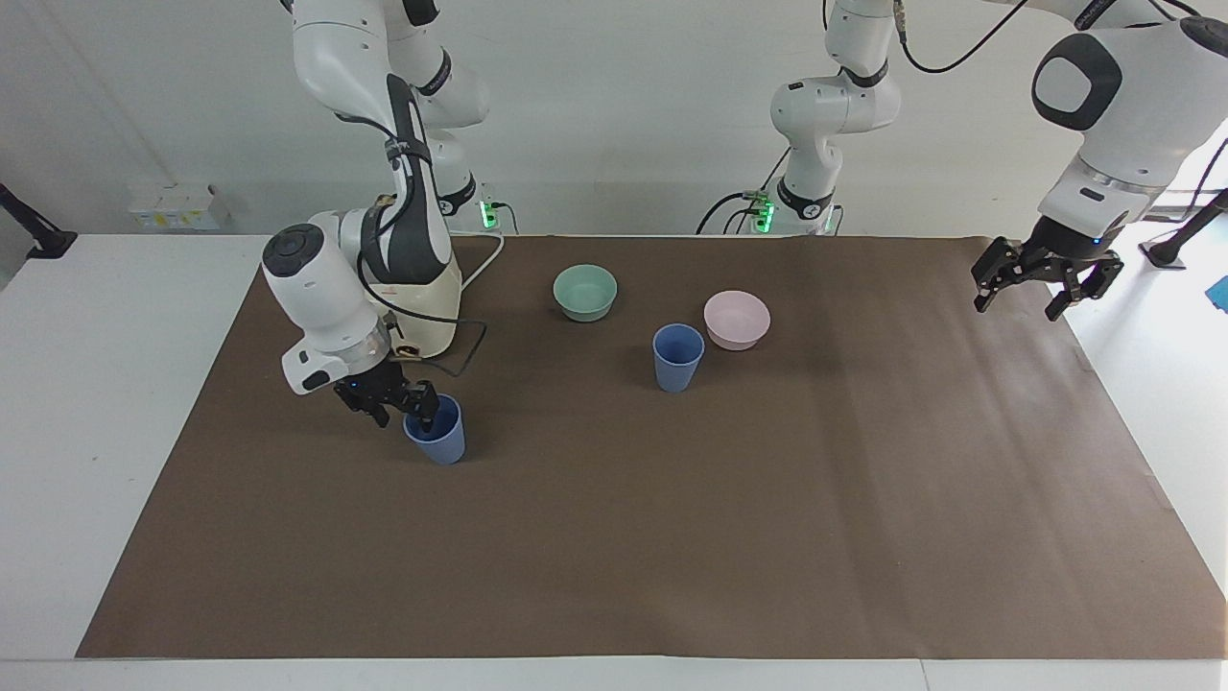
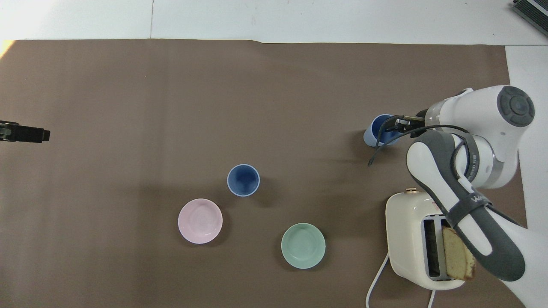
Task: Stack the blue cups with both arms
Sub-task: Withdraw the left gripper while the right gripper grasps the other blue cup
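Observation:
My right gripper is to grab the blue cup by its rim [image 2: 370,122] next, so that it can stack the cup into the other blue cup [image 2: 243,179].
One blue cup [image 1: 437,437] stands upright on the brown mat, toward the right arm's end; it also shows in the overhead view [image 2: 373,134]. My right gripper [image 1: 398,411] is open and low at this cup, one finger inside its mouth and one outside its rim; the overhead view shows it too [image 2: 400,124]. The second blue cup [image 1: 677,357] stands upright mid-table beside the pink bowl, and shows from overhead [image 2: 243,180]. My left gripper [image 1: 1028,293] is open and empty, raised over the mat's edge at the left arm's end; only its tip shows from overhead [image 2: 25,134].
A pink bowl [image 1: 737,320] and a teal-green bowl [image 1: 585,292] sit nearer to the robots than the mid-table cup. A cream toaster [image 2: 411,239] with a bread slice [image 2: 458,256] stands at the right arm's end, its cord trailing toward the robots.

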Controlling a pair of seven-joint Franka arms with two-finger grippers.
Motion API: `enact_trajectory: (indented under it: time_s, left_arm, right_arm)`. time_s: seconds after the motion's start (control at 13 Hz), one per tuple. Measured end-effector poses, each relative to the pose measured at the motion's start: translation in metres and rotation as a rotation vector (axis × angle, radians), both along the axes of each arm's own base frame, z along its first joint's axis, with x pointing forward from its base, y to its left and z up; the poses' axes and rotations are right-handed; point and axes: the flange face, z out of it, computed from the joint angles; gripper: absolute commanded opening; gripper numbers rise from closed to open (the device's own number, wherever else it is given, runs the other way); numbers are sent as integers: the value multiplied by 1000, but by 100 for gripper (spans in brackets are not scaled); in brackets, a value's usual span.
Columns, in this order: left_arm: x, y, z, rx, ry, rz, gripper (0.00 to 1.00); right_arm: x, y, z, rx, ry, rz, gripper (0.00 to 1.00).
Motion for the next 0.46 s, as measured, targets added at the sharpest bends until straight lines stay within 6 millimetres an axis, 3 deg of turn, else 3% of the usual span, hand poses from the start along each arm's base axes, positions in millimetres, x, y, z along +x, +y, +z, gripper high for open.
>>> enact_trajectory:
  time_s: [0.31,0.46]
  left_arm:
    - [-1,13,6,2,-8,17,100]
    - [-1,18,14,4,-16,20,100]
  right_arm:
    - [1,5,3,1,0,8,0]
    - [6,8,17,6,7,16,0]
